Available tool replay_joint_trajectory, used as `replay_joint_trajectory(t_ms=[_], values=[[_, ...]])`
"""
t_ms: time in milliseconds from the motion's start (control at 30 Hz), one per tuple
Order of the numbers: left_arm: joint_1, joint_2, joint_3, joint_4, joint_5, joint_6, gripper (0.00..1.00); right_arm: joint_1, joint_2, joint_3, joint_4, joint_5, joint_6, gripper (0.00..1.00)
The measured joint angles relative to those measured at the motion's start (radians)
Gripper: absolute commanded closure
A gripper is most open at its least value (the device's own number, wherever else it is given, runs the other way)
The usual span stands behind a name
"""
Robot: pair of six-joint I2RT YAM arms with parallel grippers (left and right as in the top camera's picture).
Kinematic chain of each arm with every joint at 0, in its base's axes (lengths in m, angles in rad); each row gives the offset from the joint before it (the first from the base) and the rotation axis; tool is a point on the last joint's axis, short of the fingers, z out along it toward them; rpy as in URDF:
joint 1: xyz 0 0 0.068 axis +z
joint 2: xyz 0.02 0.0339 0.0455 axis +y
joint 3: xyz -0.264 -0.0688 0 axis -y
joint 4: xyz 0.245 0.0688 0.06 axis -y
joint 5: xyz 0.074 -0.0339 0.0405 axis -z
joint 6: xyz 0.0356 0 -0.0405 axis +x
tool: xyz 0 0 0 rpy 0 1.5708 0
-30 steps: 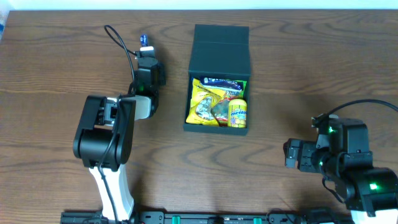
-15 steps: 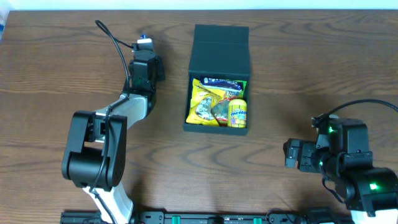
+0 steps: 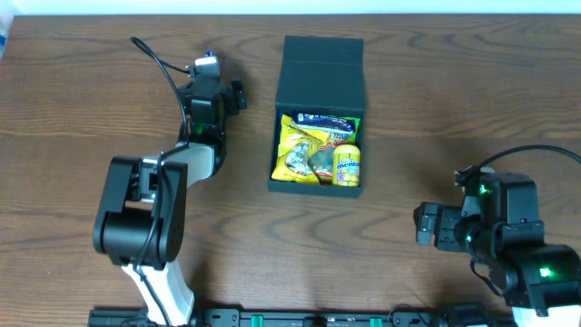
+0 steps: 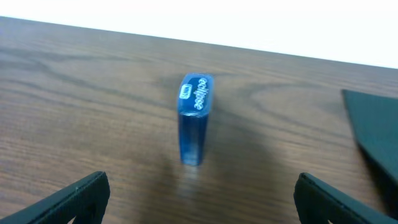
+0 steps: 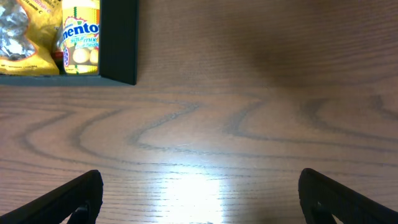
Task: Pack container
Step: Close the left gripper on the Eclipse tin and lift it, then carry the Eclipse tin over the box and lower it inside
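My left gripper grabs the upright Eclipse mints tin (image 3: 210, 54) across its narrow width next, to slot it into the container's gap beside the Mentos bottle (image 3: 348, 163).
The dark teal container (image 3: 318, 182) sits mid-table with its flap lid (image 3: 322, 65) laid open behind it. Inside lie yellow snack packets (image 3: 300, 150) and a yellow Mentos bottle (image 3: 348, 163), which also shows in the right wrist view (image 5: 81, 37). A small blue Eclipse mints tin (image 4: 196, 118) stands upright on the wood just ahead of my left gripper (image 4: 202, 205), which is open and holds nothing. From overhead the tin (image 3: 210, 60) is left of the lid, at the tip of the left gripper (image 3: 213, 80). My right gripper (image 5: 199, 199) is open over bare wood, right of and nearer than the container.
The table's far edge (image 4: 186, 37) runs close behind the mints tin. The container's dark lid edge (image 4: 373, 130) lies to that tin's right. The right arm's base (image 3: 508, 245) sits at the near right corner and the left arm's body (image 3: 141, 209) at the near left.
The left gripper was shut a second ago and now stands wide open, and its arm has reached farther toward the back of the table. The right arm has not moved.
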Motion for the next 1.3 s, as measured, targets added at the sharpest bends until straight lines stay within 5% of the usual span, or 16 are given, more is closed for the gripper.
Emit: replay_joint_trajectory(t_ms=[467, 633, 967, 1300], values=[[0.023, 0.235, 0.251, -0.005, -0.001, 0.000, 0.00, 0.000, 0.000, 0.000, 0.000, 0.000, 0.000, 0.01], [0.024, 0.258, 0.308, -0.029, 0.001, 0.003, 0.48, 0.000, 0.000, 0.000, 0.000, 0.000, 0.000, 0.01], [0.024, 0.260, 0.309, -0.080, 0.002, 0.000, 0.90, 0.000, 0.000, 0.000, 0.000, 0.000, 0.000, 0.01], [0.000, 0.229, 0.316, -0.172, -0.005, 0.004, 0.94, 0.000, 0.000, 0.000, 0.000, 0.000, 0.000, 0.01]])
